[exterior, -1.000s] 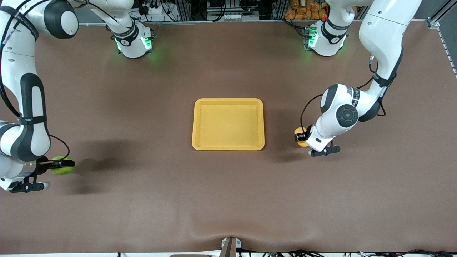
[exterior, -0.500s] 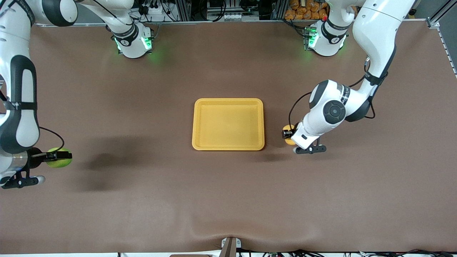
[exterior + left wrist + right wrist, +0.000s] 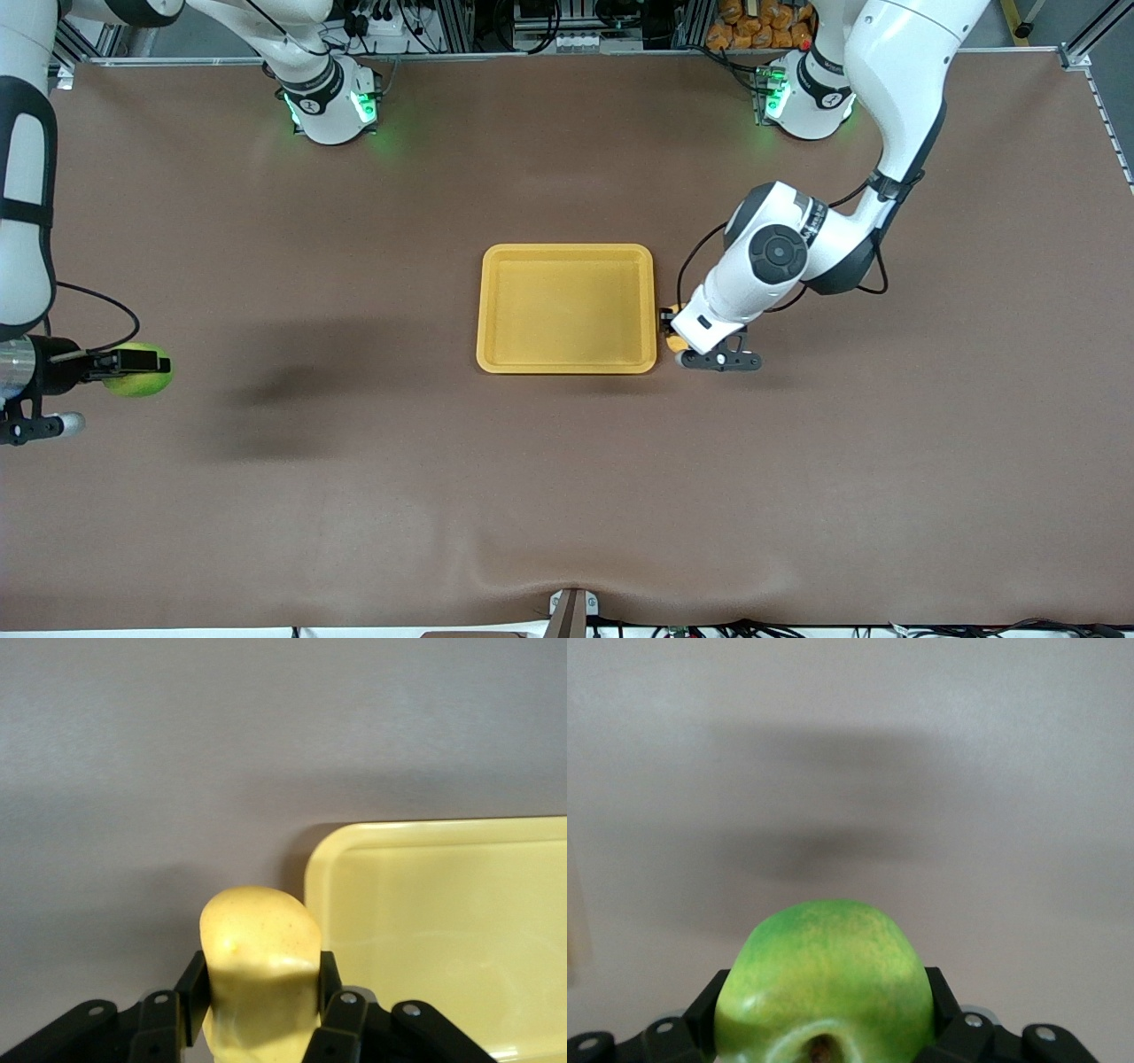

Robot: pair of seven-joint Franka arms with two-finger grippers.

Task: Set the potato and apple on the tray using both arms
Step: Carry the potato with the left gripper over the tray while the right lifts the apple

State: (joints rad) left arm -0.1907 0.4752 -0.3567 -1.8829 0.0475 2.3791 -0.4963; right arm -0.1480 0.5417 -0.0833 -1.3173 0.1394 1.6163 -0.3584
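My left gripper should keep holding the potato and move it about 10 cm across, over the tray, and about 6 cm down before letting go, since the yellow potato (image 3: 260, 935) now hangs beside the tray's rim (image 3: 324, 855), short of its inside.
The yellow-orange tray (image 3: 567, 252) lies at the table's middle with nothing in it. My left gripper (image 3: 671, 326) is shut on the yellow potato (image 3: 675, 312), held in the air just beside the tray's rim at the left arm's end. In the left wrist view the potato (image 3: 259, 957) sits between the black fingers (image 3: 193, 988) with the tray (image 3: 461, 904) alongside. My right gripper (image 3: 135, 363) is shut on the green apple (image 3: 140, 379), up over the bare table at the right arm's end. In the right wrist view the apple (image 3: 824, 983) fills the jaws, stem dimple toward the camera.
Brown table cover (image 3: 567, 496) spreads all round the tray. The arms' green-lit bases (image 3: 332, 106) stand along the edge farthest from the front camera, with cables and orange items (image 3: 762, 22) past that edge. A small bracket (image 3: 571, 607) sits at the nearest edge.
The left gripper carried the potato toward the tray, from a gap away to right beside its rim. The right gripper rose with the apple; its shadow on the table shifted.
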